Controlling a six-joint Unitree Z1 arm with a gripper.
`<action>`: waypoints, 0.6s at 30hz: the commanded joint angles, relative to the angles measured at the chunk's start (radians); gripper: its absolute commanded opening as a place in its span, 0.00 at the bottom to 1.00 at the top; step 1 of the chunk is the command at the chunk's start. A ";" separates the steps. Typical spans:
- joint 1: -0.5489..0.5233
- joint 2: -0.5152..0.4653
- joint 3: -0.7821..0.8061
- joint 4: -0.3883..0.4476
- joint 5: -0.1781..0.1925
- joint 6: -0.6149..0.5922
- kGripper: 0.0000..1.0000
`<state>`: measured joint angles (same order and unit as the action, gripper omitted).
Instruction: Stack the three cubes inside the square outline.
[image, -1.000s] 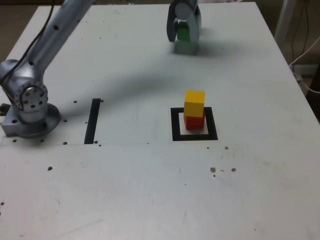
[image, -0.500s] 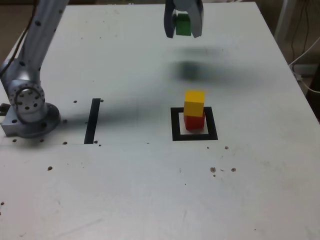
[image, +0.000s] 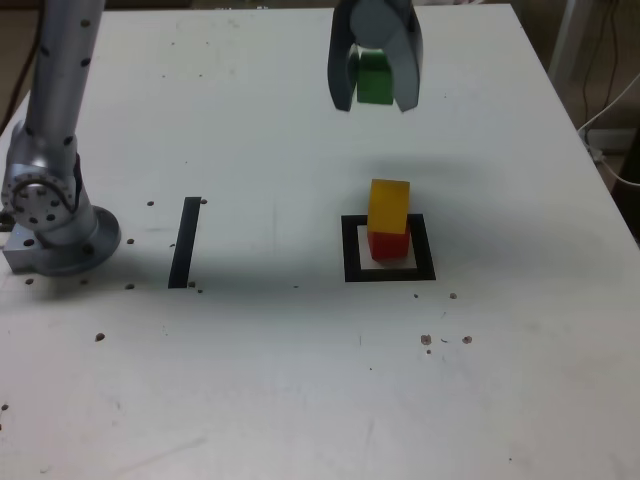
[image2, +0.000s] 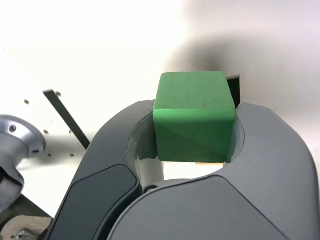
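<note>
The green cube (image: 374, 78) hangs high and far beyond the yellow cube (image: 389, 206) and would fall if I let go now. I need to move the green cube toward the stack, then open my gripper.
The green cube (image: 374, 78) hangs in the air, clamped between the jaws of my gripper (image: 376, 95), well above the table and beyond the stack in the exterior view. In the wrist view the green cube (image2: 194, 116) fills the space between the two dark fingers (image2: 125, 155). The yellow cube (image: 389, 206) sits on the red cube (image: 388, 243), slightly askew, inside the square outline (image: 350, 255) of black tape. A corner of that outline (image2: 233, 89) shows just behind the held cube in the wrist view.
A straight black tape strip (image: 185, 242) lies on the white table (image: 300, 380) towards the exterior view's left. The arm's base (image: 55, 215) stands at the left edge. Small dark specks dot the tabletop. Cables hang off the right edge.
The gripper has lifted the green cube off the table and carried it nearer to the stack. The arm's shadow has shifted. The yellow and red cubes stayed put.
</note>
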<state>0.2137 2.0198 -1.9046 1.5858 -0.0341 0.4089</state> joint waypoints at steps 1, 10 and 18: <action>-0.031 -0.016 0.012 0.018 -0.003 -0.025 0.28; -0.153 -0.029 0.037 -0.001 -0.038 -0.112 0.28; -0.199 -0.029 0.103 -0.051 -0.061 -0.141 0.28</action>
<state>0.0209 1.9963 -1.8184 1.5411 -0.0897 0.2728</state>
